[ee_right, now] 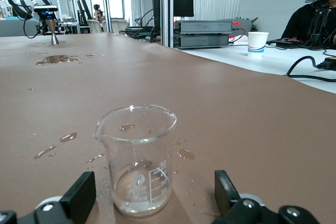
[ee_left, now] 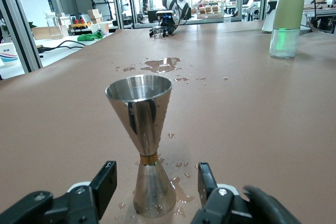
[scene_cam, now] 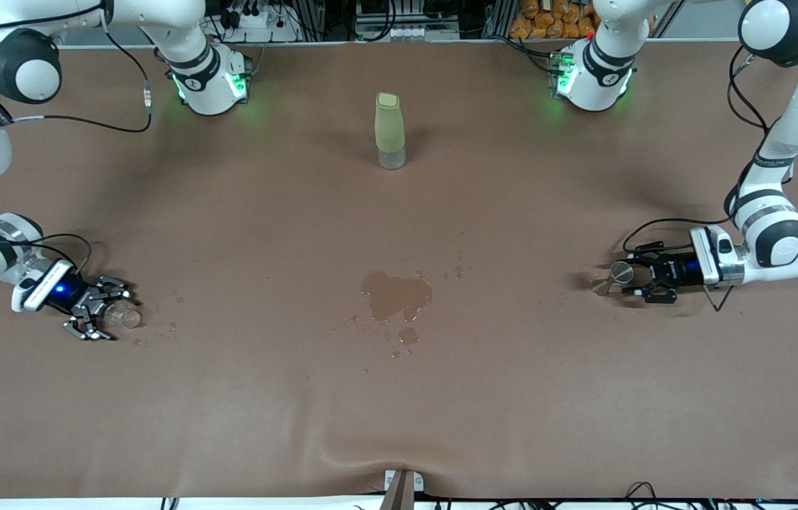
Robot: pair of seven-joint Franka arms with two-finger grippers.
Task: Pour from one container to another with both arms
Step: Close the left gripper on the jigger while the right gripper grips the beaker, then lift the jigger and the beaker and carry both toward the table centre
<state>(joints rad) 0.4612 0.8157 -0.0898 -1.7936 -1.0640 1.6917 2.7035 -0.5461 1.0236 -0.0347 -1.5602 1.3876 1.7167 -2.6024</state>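
Observation:
Next, my right gripper grabs the clear cup by its lower body (ee_right: 140,182), and the cup's pouring edge (ee_right: 100,134) stays free to pour.
The shiny metal jigger (scene_cam: 617,273) (ee_left: 144,129) stands upright on the brown table at the left arm's end, with drops of water round its foot. My left gripper (scene_cam: 623,280) (ee_left: 156,178) is low at the table, open, one finger on each side of the jigger's lower cone with a gap on both sides. The small clear cup (scene_cam: 122,316) (ee_right: 137,161) with a pouring lip stands at the right arm's end, a little water in its bottom. My right gripper (scene_cam: 110,319) (ee_right: 154,187) is open wide around it, fingers apart from the glass.
A tall pale-green bottle (scene_cam: 390,131) (ee_left: 286,19) stands mid-table toward the robots' bases. A puddle (scene_cam: 396,294) (ee_left: 160,65) with scattered drops lies on the tablecloth midway between the two grippers. A bench with a paper cup (ee_right: 257,43) adjoins the table.

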